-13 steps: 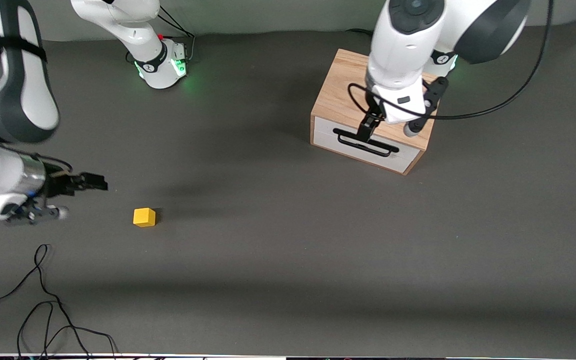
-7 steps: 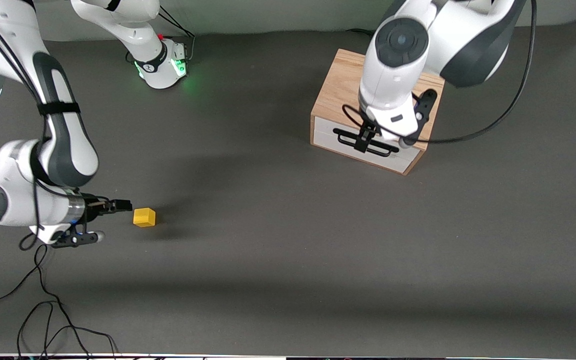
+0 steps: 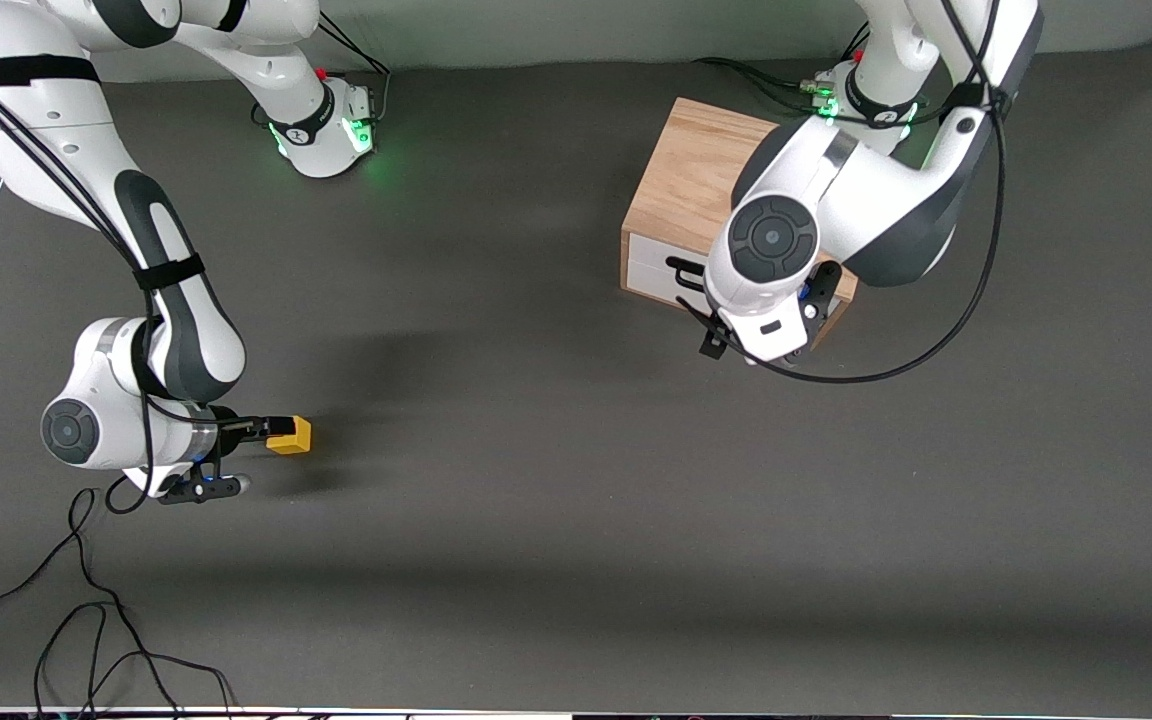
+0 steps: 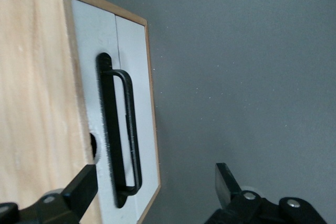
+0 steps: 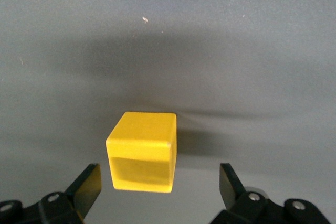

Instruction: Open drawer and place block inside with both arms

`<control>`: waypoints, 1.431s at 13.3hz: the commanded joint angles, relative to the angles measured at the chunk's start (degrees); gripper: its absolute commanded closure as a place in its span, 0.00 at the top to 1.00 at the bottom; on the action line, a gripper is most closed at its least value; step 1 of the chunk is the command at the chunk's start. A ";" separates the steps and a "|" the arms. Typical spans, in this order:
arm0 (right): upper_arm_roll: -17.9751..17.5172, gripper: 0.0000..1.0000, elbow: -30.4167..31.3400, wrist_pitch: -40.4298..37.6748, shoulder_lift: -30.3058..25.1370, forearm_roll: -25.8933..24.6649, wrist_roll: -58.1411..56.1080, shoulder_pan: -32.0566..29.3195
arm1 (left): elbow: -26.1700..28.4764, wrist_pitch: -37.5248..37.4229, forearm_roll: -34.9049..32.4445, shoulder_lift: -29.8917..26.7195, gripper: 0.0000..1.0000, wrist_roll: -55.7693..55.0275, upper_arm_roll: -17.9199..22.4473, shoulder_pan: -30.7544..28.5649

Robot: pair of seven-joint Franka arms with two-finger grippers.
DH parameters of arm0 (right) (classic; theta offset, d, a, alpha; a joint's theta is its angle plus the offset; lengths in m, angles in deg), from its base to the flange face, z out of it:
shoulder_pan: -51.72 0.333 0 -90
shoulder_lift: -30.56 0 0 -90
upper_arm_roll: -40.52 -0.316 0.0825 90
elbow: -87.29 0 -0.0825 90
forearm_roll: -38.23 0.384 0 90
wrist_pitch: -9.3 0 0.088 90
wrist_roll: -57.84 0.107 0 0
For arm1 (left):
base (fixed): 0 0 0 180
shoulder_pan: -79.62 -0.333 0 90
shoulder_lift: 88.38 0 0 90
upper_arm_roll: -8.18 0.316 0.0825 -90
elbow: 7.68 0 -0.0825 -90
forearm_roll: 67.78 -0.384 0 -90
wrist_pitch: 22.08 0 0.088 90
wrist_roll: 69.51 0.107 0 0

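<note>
I next need to grip the yellow block by its opposite sides with my right gripper. Then I can place the block inside the drawer.
The yellow block lies on the grey table toward the right arm's end. My right gripper is low at the block and open. In the right wrist view the block sits just past the gripper, partly between its fingers, not gripped. The wooden box holds the drawer, which is shut. My left gripper is low in front of the drawer, mostly hidden under its wrist. In the left wrist view it is open, and the black handle ends between its fingers.
Loose black cables lie on the table at the near corner of the right arm's end. The left arm's cable loops low over the table beside the box.
My left gripper has come down from over the box top to in front of the drawer. My right gripper has come down to the block.
</note>
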 commanded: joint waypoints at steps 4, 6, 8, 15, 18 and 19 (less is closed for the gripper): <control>-0.37 1.00 -0.45 6.79 4.43 -0.43 0.93 0.12 | 2.93 3.86 -2.16 2.50 1.00 -2.73 0.14 0.34; -0.46 1.00 -0.45 6.70 4.88 -0.43 1.71 0.12 | 5.56 5.96 -3.39 2.41 1.00 -1.76 0.14 0.34; -0.81 0.92 -0.45 6.53 4.88 0.78 4.51 0.20 | 8.20 7.90 -3.40 2.33 1.00 -0.97 0.14 0.69; -0.90 0.00 -3.51 -0.74 2.42 5.72 7.08 2.05 | 10.32 7.73 -3.31 2.15 1.00 -2.20 0.06 1.31; -0.90 0.00 -14.12 -16.71 0.14 5.72 7.08 2.05 | 11.03 8.87 -3.31 3.11 1.00 -2.11 0.06 1.31; -0.90 0.00 -17.73 -22.59 -1.17 5.72 7.25 2.05 | 10.94 9.22 -3.31 3.12 1.00 -2.11 0.06 1.31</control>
